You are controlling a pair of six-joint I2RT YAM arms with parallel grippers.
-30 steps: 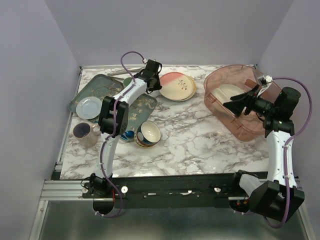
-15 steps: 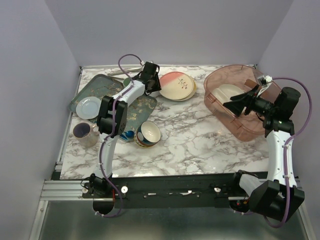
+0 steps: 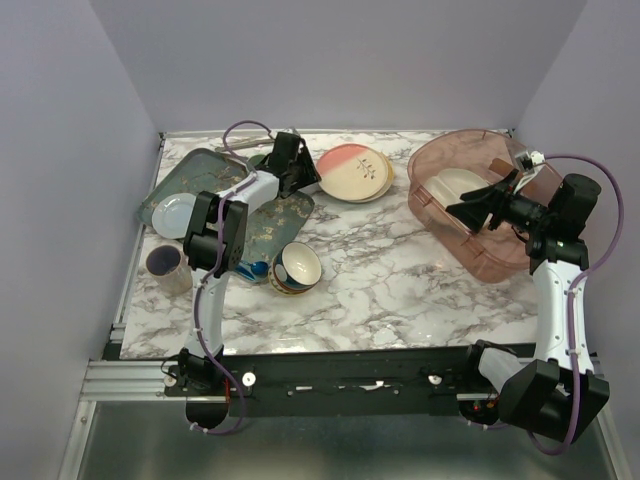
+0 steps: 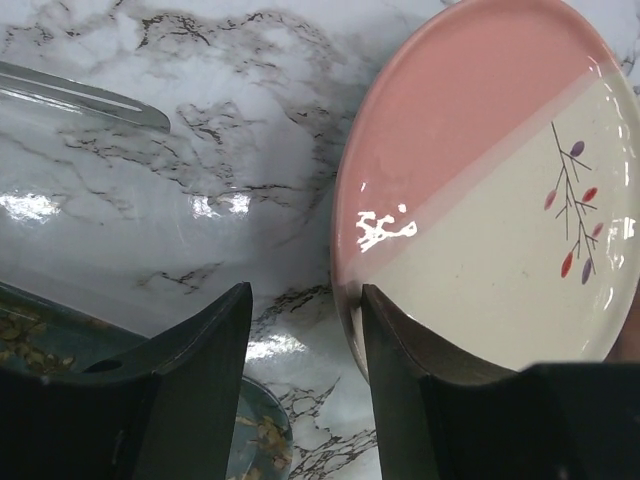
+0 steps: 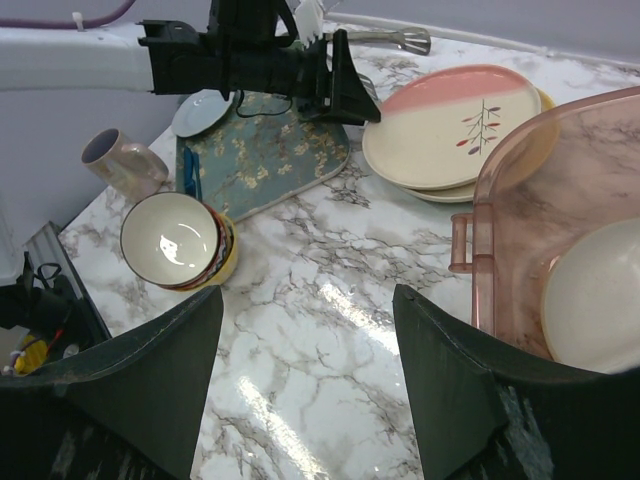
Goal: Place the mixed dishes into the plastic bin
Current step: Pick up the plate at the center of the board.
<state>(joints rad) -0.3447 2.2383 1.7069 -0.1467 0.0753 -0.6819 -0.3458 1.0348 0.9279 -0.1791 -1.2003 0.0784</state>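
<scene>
My left fingers would miss the plate's rim now: the left wrist view shows mostly marble between them, with just the edge of the rim beside the right finger. I should move my left gripper about 2 cm to the right first, then close on the rim.
The pink-and-cream plate [image 3: 355,172] [image 4: 500,200] lies at the back of the table on top of a yellow-edged plate [image 5: 543,101]. My left gripper [image 3: 288,168] [image 4: 305,300] is open at its left edge; the right fingertip [image 4: 385,320] is at the rim, and marble, a bit of the rim and a tray corner show between the fingers. The patterned bowl [image 3: 297,267] [image 5: 175,240] stands upright mid-table. A mint plate [image 3: 178,213] rests on the green tray. The plastic bin [image 3: 500,255] [image 5: 500,190] at the right holds a cream plate [image 3: 455,185] [image 5: 600,300]. My right gripper [image 3: 465,212] [image 5: 305,300] hovers open and empty by the bin's left wall.
A dark-green floral tray [image 3: 275,215] [image 5: 270,150] lies at the left, under my left arm. A mug [image 3: 165,265] [image 5: 120,160] stands near the left edge. Metal tongs [image 5: 390,38] lie by the back wall.
My left gripper has opened wider and shifted a little left and down beside the pink-and-cream plate. The right arm has not moved.
</scene>
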